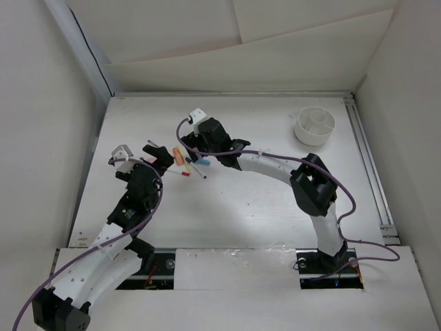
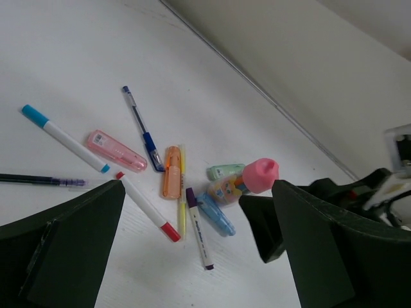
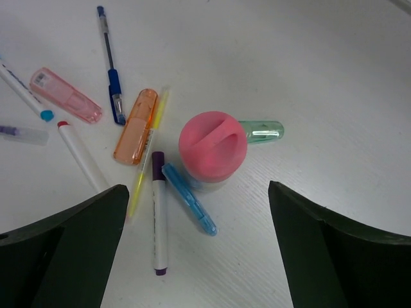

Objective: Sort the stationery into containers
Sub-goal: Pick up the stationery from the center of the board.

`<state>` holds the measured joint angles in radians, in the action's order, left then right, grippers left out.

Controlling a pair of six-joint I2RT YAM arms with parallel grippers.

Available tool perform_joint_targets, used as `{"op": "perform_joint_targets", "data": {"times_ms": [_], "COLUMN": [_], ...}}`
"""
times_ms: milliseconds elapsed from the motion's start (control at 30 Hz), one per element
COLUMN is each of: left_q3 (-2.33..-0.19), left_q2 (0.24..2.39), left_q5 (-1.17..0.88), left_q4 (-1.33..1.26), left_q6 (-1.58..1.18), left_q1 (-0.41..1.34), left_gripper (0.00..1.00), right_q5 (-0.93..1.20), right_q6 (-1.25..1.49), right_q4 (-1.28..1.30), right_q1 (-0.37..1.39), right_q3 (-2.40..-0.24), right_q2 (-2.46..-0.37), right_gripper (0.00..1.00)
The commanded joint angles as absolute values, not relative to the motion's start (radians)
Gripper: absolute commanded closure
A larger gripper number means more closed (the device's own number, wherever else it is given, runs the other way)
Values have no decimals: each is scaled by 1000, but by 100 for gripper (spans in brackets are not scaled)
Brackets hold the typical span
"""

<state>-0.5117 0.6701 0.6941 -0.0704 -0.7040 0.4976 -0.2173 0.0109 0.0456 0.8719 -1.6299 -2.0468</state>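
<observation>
My right gripper will next grab the pink-capped tube from above by its cap end (image 3: 213, 147), so its pale body stays free to go into the white divided cup.
The stationery lies in a loose pile (image 1: 187, 163) at the table's middle left. A pink-capped pale tube (image 3: 213, 146) sits in it, also seen in the left wrist view (image 2: 247, 179). Around it lie an orange piece (image 3: 135, 126), a thin yellow pen (image 3: 146, 163), a white marker with purple ends (image 3: 158, 221), a bluish piece (image 3: 188, 199) and a white marker with red ends (image 2: 148, 206). My right gripper (image 3: 199, 256) is open and empty just above the tube (image 1: 189, 146). My left gripper (image 2: 199, 256) is open and empty beside the pile's left (image 1: 157, 153). The white divided cup (image 1: 315, 126) stands far right.
A blue pen (image 2: 142, 128), a pink piece (image 2: 117, 150), a green piece (image 2: 225, 171), a cyan-capped white marker (image 2: 64, 138) and a dark pen (image 2: 42, 181) also lie in the pile. White walls enclose the table, with a metal rail (image 1: 368, 165) along its right edge.
</observation>
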Motion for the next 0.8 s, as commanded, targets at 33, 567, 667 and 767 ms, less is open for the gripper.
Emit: {"op": "perform_joint_targets", "data": {"times_ms": [33,567,667,767], "left_q3": [-517,-538,-529,-520], "left_q2": [630,649,640,640], "left_q5": [715,650,650,650], "left_q4": [-101,-112,-112,-112], "left_q6": [-704,-684,-693,-693], "left_q1": [500,500,500,500], "left_gripper": [0,51,36,33], "right_q5": [-179,-161,-149,-140], "right_q6": [9,49,58,58], "right_q4": [54,35,35,35], "right_q1": [868,838,838,838], "right_q3": [-1723,-1809,-1809,-1818], "right_q2": [-2083,-2189,-2189,-2189], "right_gripper": [6,26,37,42]}}
